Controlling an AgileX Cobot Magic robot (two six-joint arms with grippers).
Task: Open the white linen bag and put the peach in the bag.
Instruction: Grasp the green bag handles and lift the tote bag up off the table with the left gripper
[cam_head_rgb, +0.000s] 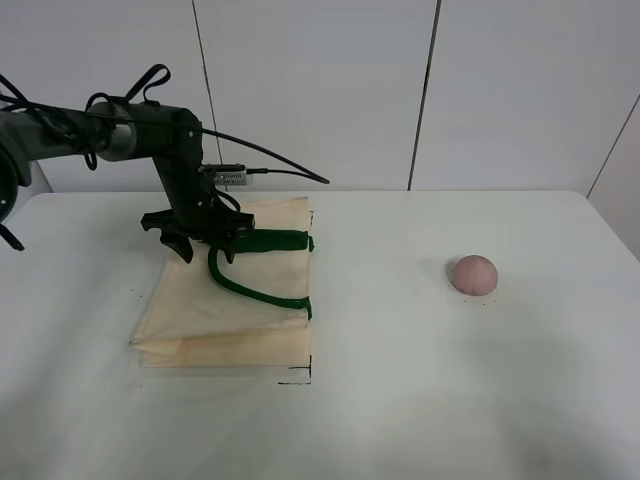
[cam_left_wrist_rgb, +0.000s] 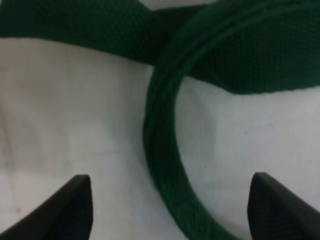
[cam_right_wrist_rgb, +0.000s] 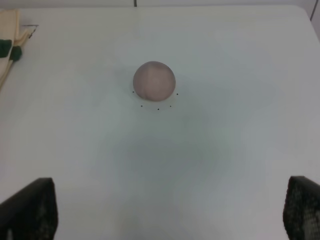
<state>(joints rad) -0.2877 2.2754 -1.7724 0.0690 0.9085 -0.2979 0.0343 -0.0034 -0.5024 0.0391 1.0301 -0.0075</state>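
Note:
The left gripper's open fingers are above the cream cloth (cam_left_wrist_rgb: 75, 115) beside the green strap (cam_left_wrist_rgb: 162, 160), so the gripper isn't ready to close on the strap yet and will go lower first.
The white linen bag (cam_head_rgb: 230, 310) lies flat on the table at the left, its dark green strap handles (cam_head_rgb: 252, 290) curling across the top. My left gripper (cam_head_rgb: 205, 248) hangs just above the bag, open, its jaws on either side of a strap loop (cam_left_wrist_rgb: 162, 150) over the cream cloth (cam_left_wrist_rgb: 75, 115); the left gripper (cam_left_wrist_rgb: 170, 210) holds nothing. The peach (cam_head_rgb: 473, 274) sits alone on the table at the right. In the right wrist view the peach (cam_right_wrist_rgb: 154, 80) lies well ahead of my open, empty right gripper (cam_right_wrist_rgb: 170, 212). A corner of the bag (cam_right_wrist_rgb: 9, 30) shows there too.
The white table (cam_head_rgb: 420, 390) spreads between bag and peach. Small black corner marks (cam_head_rgb: 300, 378) sit at the bag's near right corner, and small dots ring the peach (cam_right_wrist_rgb: 158, 108). A panelled wall stands behind. The right arm does not show in the exterior view.

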